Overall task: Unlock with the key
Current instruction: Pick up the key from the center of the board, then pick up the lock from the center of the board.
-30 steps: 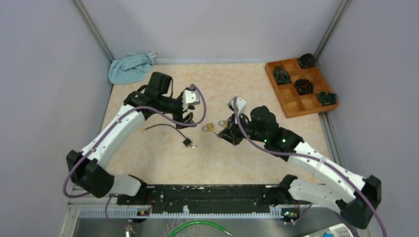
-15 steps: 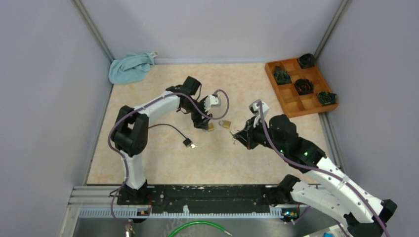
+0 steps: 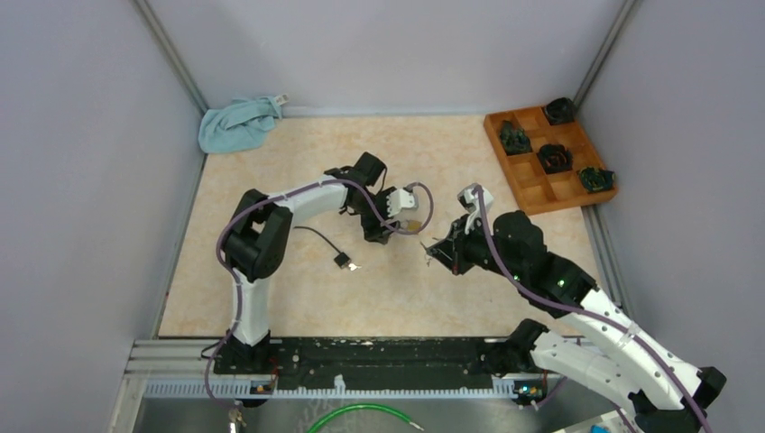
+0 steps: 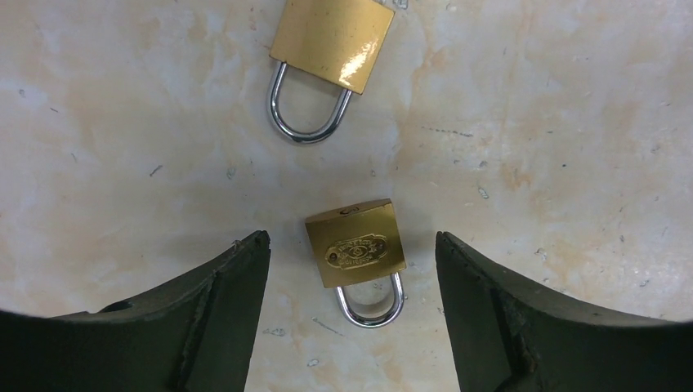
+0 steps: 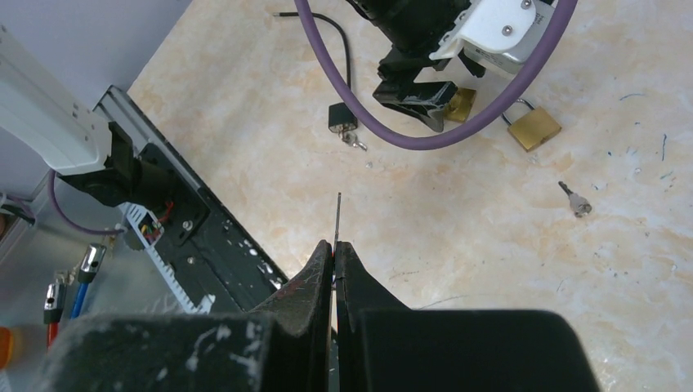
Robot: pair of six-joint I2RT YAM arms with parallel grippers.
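My fingers are level with the sides of the nearer padlock's brass body [image 4: 356, 244], so my left gripper should close on the brass body now.
Two brass padlocks lie flat on the marbled table. The nearer padlock [image 4: 356, 245] rests between the fingers of my left gripper [image 4: 350, 241], which is open and touches nothing, its steel shackle pointing toward the wrist. The second padlock [image 4: 331, 41] lies just beyond it. In the top view the left gripper [image 3: 390, 229] hovers over them at mid table. My right gripper [image 5: 335, 247] is shut on a key [image 5: 337, 216], seen edge-on as a thin blade sticking out past the fingertips. It hangs to the right of the padlocks [image 5: 535, 129], apart from them.
A loose silver key [image 5: 574, 200] lies on the table near the padlocks. A small black lock on a dark cable [image 3: 343, 260] sits left of centre. A blue cloth [image 3: 236, 122] is at the back left, and a wooden compartment tray [image 3: 539, 191] at the back right.
The left arm has swung right and come down over the two padlocks, still open. The right arm pulled back to the right with the key, then held nearly still.
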